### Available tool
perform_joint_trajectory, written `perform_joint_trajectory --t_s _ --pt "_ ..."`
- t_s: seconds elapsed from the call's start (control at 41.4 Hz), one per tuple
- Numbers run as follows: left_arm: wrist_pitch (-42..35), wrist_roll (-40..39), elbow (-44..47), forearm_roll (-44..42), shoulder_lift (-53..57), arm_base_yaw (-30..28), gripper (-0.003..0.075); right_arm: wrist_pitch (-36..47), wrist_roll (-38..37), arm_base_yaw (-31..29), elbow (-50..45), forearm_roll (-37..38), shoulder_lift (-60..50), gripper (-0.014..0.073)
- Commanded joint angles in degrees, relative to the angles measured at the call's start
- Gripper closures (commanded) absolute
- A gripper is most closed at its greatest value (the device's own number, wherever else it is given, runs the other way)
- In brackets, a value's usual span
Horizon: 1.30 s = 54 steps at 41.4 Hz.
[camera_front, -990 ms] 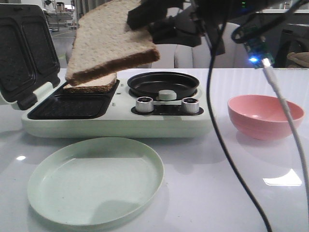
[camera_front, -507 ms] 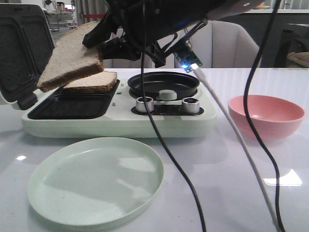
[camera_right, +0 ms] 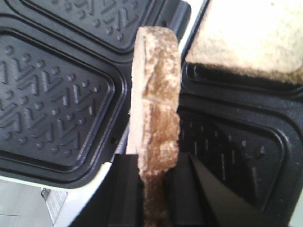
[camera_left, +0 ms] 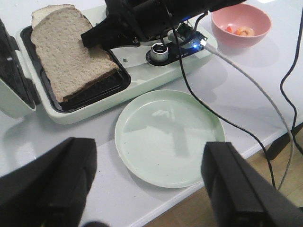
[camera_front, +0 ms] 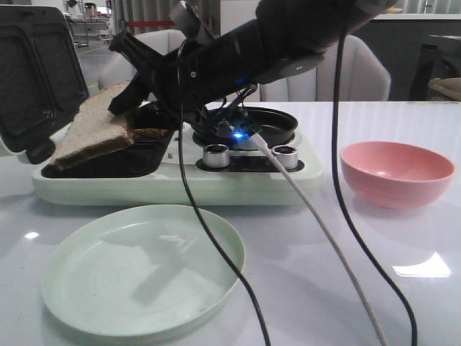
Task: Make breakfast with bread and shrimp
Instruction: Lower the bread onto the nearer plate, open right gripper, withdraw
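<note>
The low edge of the bread rests in the black tray (camera_front: 119, 164) of the sandwich maker (camera_front: 180, 182), so it is time for my right gripper to open now.
My right gripper (camera_front: 128, 99) is shut on one slice of bread (camera_front: 92, 134). The slice tilts down into the black tray of the pale green sandwich maker (camera_front: 180, 182), its low edge near the open lid. In the right wrist view this bread (camera_right: 156, 113) stands edge-on between the shut right gripper (camera_right: 154, 198). The second slice (camera_left: 47, 10) lies at the tray's back, partly under the held one (camera_left: 66, 56). Shrimp (camera_left: 241, 31) lie in the pink bowl (camera_left: 241, 19). My left gripper (camera_left: 147, 189) hangs open and empty above the table's front edge.
A round pale green plate (camera_front: 144, 270) sits in front of the sandwich maker. The maker's lid (camera_front: 36, 72) stands open at the left, and its round black pan (camera_front: 274, 122) and metal knobs (camera_front: 215, 155) lie under my right arm. Cables (camera_front: 317, 216) trail across the table.
My right arm has swung left and down with the bread slice. The slice went from high above the maker to resting tilted in the left tray, over the other slice.
</note>
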State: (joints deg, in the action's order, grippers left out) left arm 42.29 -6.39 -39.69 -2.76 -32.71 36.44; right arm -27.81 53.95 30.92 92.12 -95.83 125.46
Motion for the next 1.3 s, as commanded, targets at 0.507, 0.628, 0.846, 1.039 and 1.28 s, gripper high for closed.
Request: perform_joint_trajectory --t_s 0.507,0.628,0.846,1.039,1.28 --pt "-4.73 -0.05 -1.49 -0.16 0.02 0.38 0.0199 1.02 -0.05 -0.14 2.25 10.57 -9.79 0.0033" --pt "-4.73 -0.05 -1.49 -0.16 0.02 0.38 0.0199 2.44 -1.82 -0.14 1.85 19.61 -14.78 0.007" --pt "-4.73 -0.05 -1.49 -0.16 0.02 0.38 0.0199 -0.66 -18.0 -0.14 1.78 49.56 -24.9 0.0111" --pt "-4.73 -0.05 -1.49 -0.16 0.02 0.38 0.0199 -11.29 -41.51 -0.14 1.78 82.09 -33.06 0.0111" --pt "-4.73 -0.05 -1.49 -0.16 0.02 0.38 0.0199 -16.13 -51.01 -0.14 -7.66 97.22 -45.61 0.0111"
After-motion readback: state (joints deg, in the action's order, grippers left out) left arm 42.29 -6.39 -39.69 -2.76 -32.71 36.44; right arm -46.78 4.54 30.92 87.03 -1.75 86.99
